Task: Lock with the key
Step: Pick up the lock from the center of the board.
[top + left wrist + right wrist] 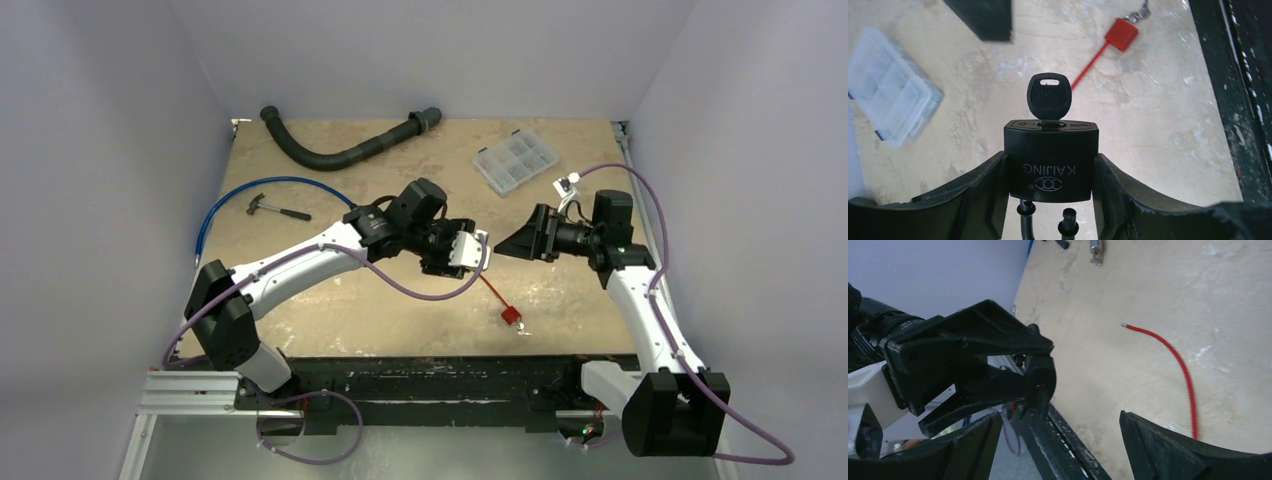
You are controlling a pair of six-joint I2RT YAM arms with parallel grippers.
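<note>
The right gripper should next take hold of the padlock body (1051, 159) across its broad sides, from the end with the key, so the shackle (1068, 222) stays free to lock.
My left gripper (1050, 162) is shut on a black padlock (1050, 165), held off the table. A black-headed key (1048, 97) stands in its keyhole. One leg of the shackle (1068, 222) ends short of the body. In the top view the left gripper (472, 255) faces my right gripper (506, 247), which is open, empty and close in front of it. The right wrist view shows the right gripper (1058, 417) open, with the left gripper's fingers (1040, 382) ahead. A thin red cable lock (511, 316) lies on the table with a tiny silvery key (1140, 12) at its body (1121, 34).
A clear plastic organiser box (515, 160) lies at the back right. A hammer (278, 208), a blue cable (240, 190) and a black hose (340, 150) lie at the back left. The black rail (430, 370) runs along the table's near edge.
</note>
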